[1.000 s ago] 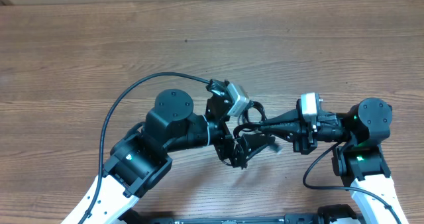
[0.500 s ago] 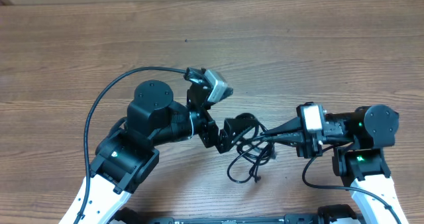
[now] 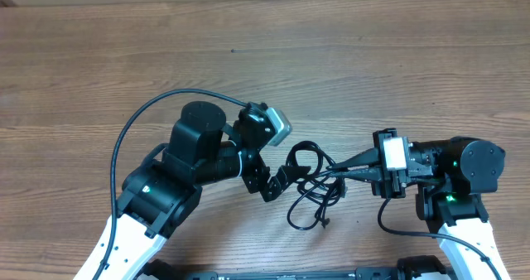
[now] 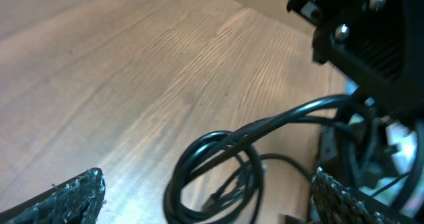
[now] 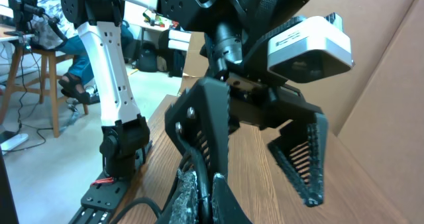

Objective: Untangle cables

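Note:
I should grab the cables' looped side opposite my right gripper with my left gripper, so their other parts stay free to untangle.
The cables [image 3: 308,199] are thin black cords hanging in tangled loops above the wood table between the two arms. My right gripper [image 3: 325,175] reaches in from the right and is shut on a bunch of strands. In the right wrist view its fingertips [image 5: 213,199] pinch a black cable [image 5: 211,177] between them. My left gripper [image 3: 277,183] stands wide open just left of the loops, touching nothing. In the left wrist view a cable loop [image 4: 218,159] lies between and beyond its spread fingers [image 4: 76,196]. One loose plug end [image 3: 325,224] points toward the front edge.
The left arm's own thick black wire [image 3: 141,131] arcs over the table to the left. The left wrist camera housing [image 3: 278,124] sits above the loops. Bare wood table [image 3: 348,56] stretches behind both arms. The arm bases stand at the front edge [image 3: 298,273].
The left arm has drawn back to the left, away from the right gripper, its jaws still open. The right gripper has pulled slightly right, and the cables now hang out in wider loops above the table.

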Robot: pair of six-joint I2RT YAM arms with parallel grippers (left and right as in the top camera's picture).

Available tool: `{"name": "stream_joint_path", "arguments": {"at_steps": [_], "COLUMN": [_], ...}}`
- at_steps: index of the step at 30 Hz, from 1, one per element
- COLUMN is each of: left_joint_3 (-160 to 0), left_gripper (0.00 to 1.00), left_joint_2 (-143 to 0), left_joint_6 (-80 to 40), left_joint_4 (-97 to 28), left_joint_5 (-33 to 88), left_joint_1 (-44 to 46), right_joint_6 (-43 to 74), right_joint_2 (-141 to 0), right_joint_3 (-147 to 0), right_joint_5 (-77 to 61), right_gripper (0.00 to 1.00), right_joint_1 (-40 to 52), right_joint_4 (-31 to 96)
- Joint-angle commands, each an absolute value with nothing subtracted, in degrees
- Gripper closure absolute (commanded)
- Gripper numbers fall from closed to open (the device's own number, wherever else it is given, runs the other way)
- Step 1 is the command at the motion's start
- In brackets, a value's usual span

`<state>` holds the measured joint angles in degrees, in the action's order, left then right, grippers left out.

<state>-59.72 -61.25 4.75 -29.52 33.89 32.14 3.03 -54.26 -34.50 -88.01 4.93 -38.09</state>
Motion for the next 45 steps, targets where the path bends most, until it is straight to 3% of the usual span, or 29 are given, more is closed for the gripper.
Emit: {"name": "stream_joint_path", "arguments": {"at_steps": [1,7,19,20,21,23,24,25,31,39,45], "left_joint_3": [-60.90,-60.90,-60.90,-60.90,-60.90,-60.90,-60.90,-60.90,-60.90,-60.90,-60.90], "left_gripper": [0.00,0.00,0.03,0.08,0.22,0.74,0.93,0.96,0.96,0.96,0.96], "left_joint_2": [-62.61,-66.48,-73.41,-73.41,-73.38,-73.41,-73.41,-73.41,-73.41,-73.38,-73.38], "left_joint_6": [18.79,29.74,30.02,30.02,30.00,30.00,30.00,29.95,24.91,-4.99,-12.40], "left_joint_4": [-29.21,-28.80,-17.91,-17.98,-18.11,-18.15,-18.15,-18.13,-18.15,-23.44,-27.33], "left_joint_5": [32.84,32.99,45.17,45.32,45.32,45.32,45.32,46.04,42.33,3.81,1.17], "left_joint_1": [31.90,31.90,31.90,31.90,31.90,31.90,31.90,31.90,31.83,30.87,28.67], "right_joint_6": [5.67,5.98,5.98,5.98,5.98,5.98,5.98,5.96,5.98,7.77,9.04], "right_joint_2": [-53.65,-53.65,-53.71,-53.76,-53.82,-53.95,-54.08,-54.33,-55.33,-55.37,-55.37], "right_joint_3": [-35.48,-35.48,-35.48,-35.48,-35.48,-35.48,-35.48,-35.48,-35.48,-35.48,-35.48], "right_joint_5": [-89.65,-89.67,-89.67,-89.67,-89.67,-89.67,-89.65,-89.65,-89.62,-89.47,-89.47], "right_gripper": [0.96,0.96,0.96,0.96,0.96,0.96,0.96,0.96,0.96,0.96,0.96], "right_joint_1": [5.19,5.19,5.19,5.19,5.19,5.19,5.19,5.19,5.19,5.19,5.19], "right_joint_4": [-38.54,-38.57,-38.54,-38.54,-38.54,-38.54,-38.54,-38.54,-38.52,-38.48,-38.48]}}
